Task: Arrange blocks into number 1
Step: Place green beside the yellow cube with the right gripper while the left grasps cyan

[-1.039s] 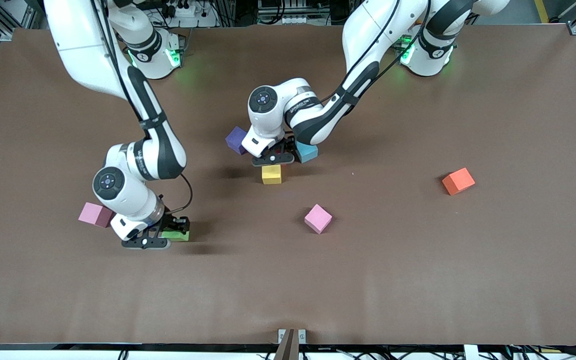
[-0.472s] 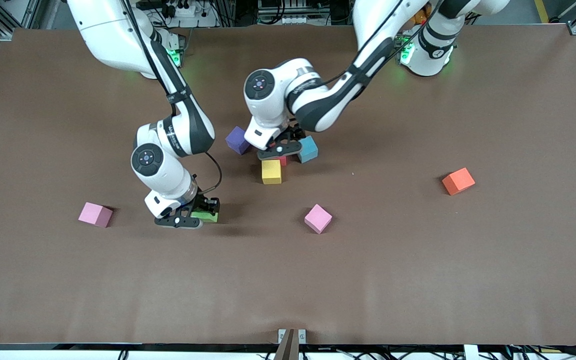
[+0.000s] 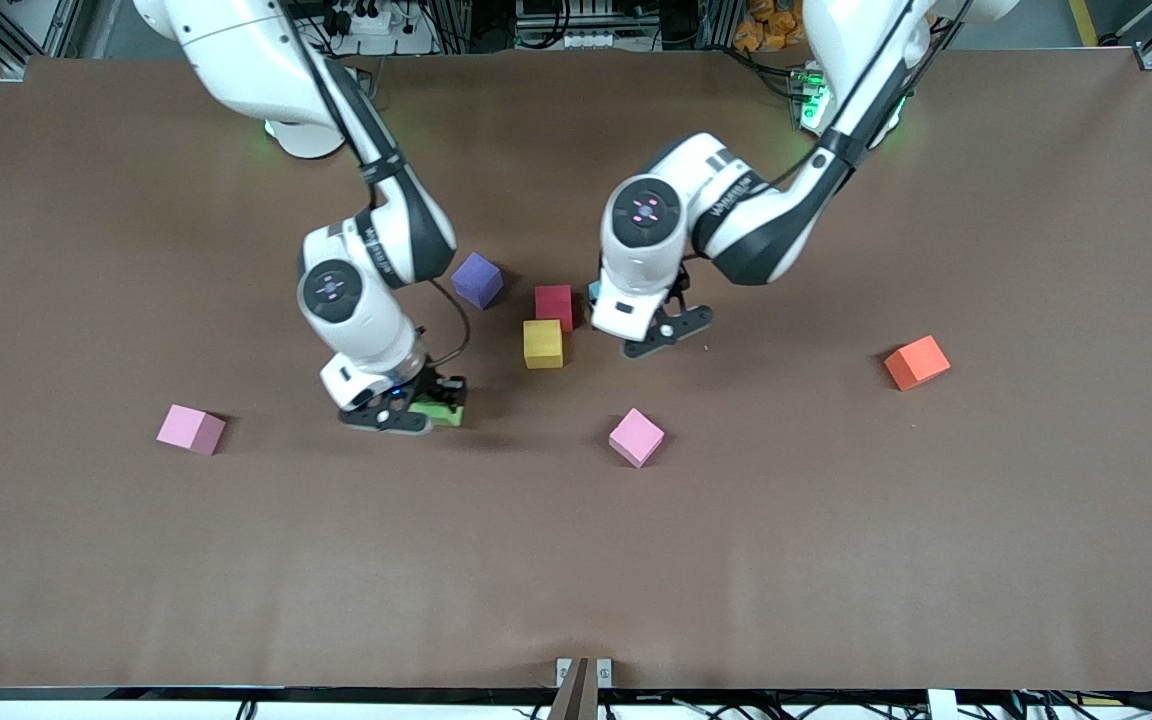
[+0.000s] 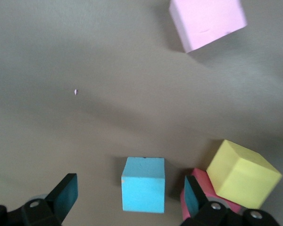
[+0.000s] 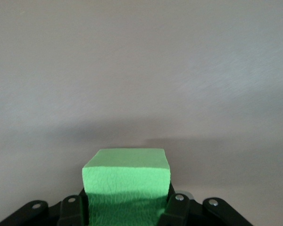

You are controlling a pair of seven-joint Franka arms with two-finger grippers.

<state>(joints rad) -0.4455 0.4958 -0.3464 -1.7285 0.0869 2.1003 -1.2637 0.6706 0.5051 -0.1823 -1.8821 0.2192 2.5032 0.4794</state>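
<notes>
The blue block will be added to the number 1 beside the red block, so my left gripper will next grab it by its opposite sides.
My right gripper is shut on the green block, held low over the table; the block fills the space between the fingers. My left gripper hangs open over the blue block, which lies between its spread fingers without touching them. My left hand hides most of that block in the front view. The red block lies against the yellow block, which is nearer the camera. The purple block lies beside the red one, toward the right arm's end.
One pink block lies nearer the camera than the yellow block. Another pink block lies toward the right arm's end. An orange block lies alone toward the left arm's end. Bare brown table spreads along the front.
My right gripper has carried the green block from beside the pink block toward the middle. My left gripper, still open, has moved off the red block toward the left arm's end, uncovering it.
</notes>
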